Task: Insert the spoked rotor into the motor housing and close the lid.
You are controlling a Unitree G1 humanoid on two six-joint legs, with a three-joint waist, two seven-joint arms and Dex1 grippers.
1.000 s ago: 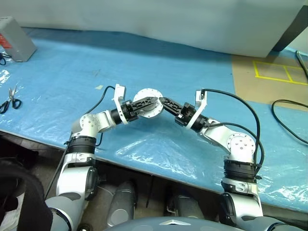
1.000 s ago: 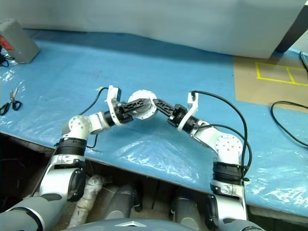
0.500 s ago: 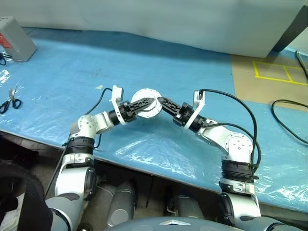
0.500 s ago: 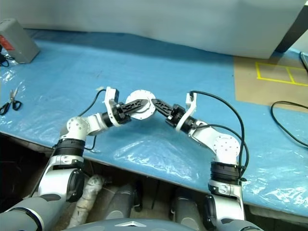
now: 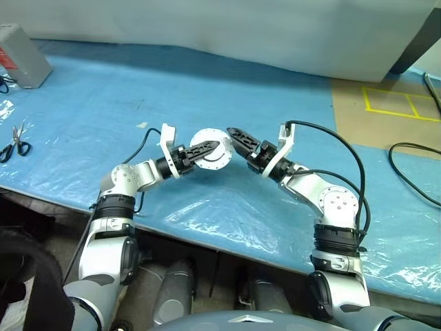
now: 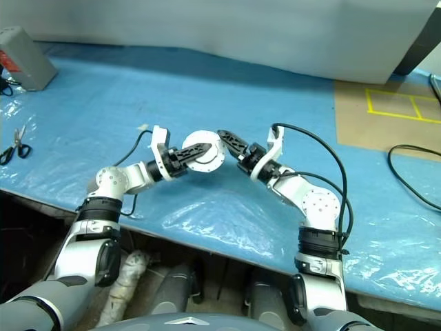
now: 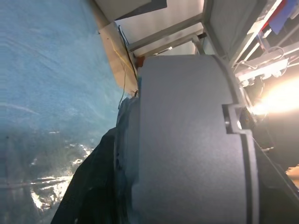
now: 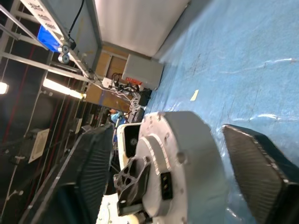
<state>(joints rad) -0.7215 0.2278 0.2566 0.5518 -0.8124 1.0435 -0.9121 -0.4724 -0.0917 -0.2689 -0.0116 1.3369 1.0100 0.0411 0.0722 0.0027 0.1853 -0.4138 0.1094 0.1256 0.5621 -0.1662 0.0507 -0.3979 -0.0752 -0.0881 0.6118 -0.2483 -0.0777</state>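
The silver motor housing (image 5: pixel 219 159) is still above the blue plastic sheet (image 5: pixel 215 189), so my left gripper should keep holding the housing, move it about 14 cm to my left and lower it about 3 cm before letting go.
Above the blue table hangs the round silver motor housing (image 5: pixel 219 159), its flat silver face with rim holes toward me. My left gripper (image 5: pixel 207 147) is shut on it, one black finger across that face. The grey body of the housing (image 7: pixel 187 140) sits between the left fingers. My right gripper (image 5: pixel 235 141) stands open just right of the housing. Its two ribbed fingers (image 8: pixel 88 172) flank the housing (image 8: pixel 182 158) without touching it. The spoked rotor is hidden. I cannot tell whether the silver face is the lid.
The table (image 5: pixel 289 83) is covered in blue plastic sheet. Scissors (image 5: pixel 15 141) lie at the left edge and a grey box (image 5: pixel 21 55) at the far left. A cardboard sheet with yellow tape (image 5: pixel 386 110) and a black cable (image 5: pixel 413 165) lie to the right.
My right gripper has opened and let go of the housing, its fingers now off the right rim. My left gripper has closed onto the housing, which stays in place.
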